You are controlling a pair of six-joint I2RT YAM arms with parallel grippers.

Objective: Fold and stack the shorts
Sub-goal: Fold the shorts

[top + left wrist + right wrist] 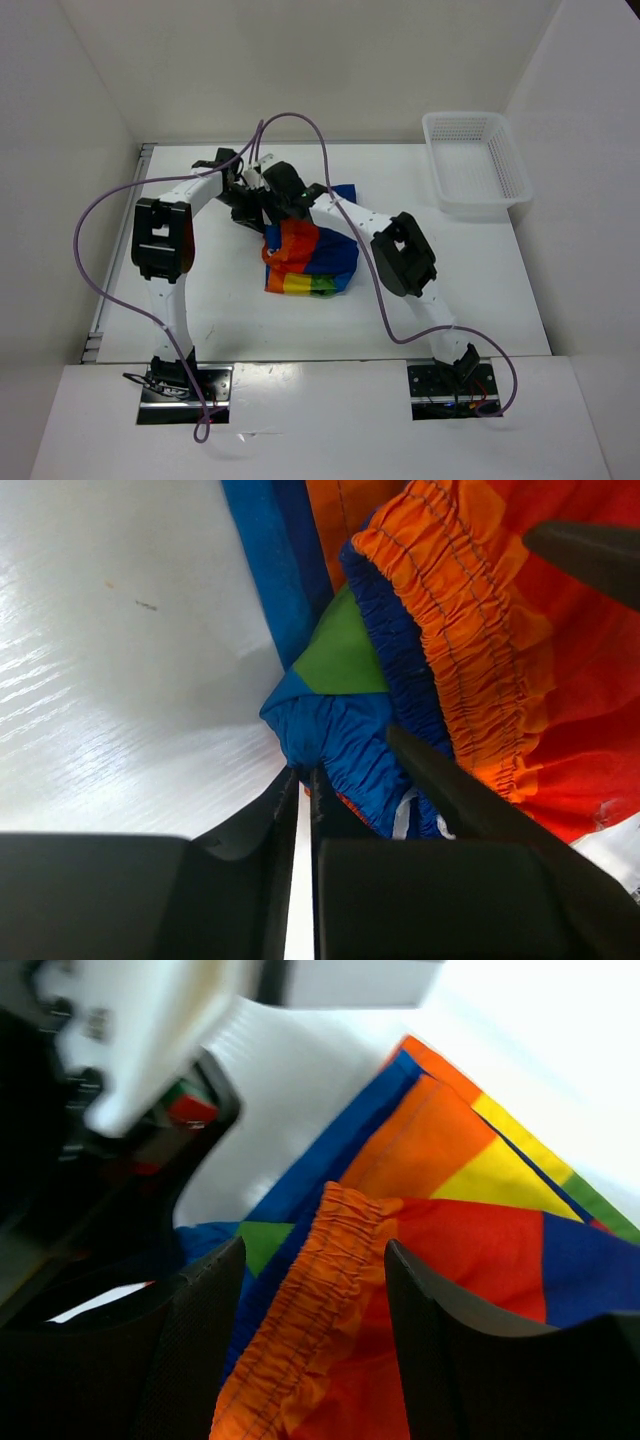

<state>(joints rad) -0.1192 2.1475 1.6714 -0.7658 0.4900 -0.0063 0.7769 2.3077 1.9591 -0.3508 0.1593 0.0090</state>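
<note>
My right gripper should next grab the shorts' orange gathered waistband (318,1272) beside the blue waistband corner, to lift and spread it for folding.
The rainbow-striped shorts (312,258) lie bunched near the middle of the table. My left gripper (250,203) is at their far left corner. In the left wrist view its jaws (305,780) are nearly together, pinching the blue waistband corner (335,735). My right gripper (277,215) hangs right beside it. In the right wrist view it is open (312,1250), with the orange gathered waistband (320,1280) between its fingers; I cannot tell if they touch it. Both right fingers show in the left wrist view.
A white mesh basket (475,165) stands at the far right of the table. The two wrists are crowded close together over the shorts' left edge. The left arm's white housing (130,1050) fills the upper left of the right wrist view. Purple cables (300,120) loop above.
</note>
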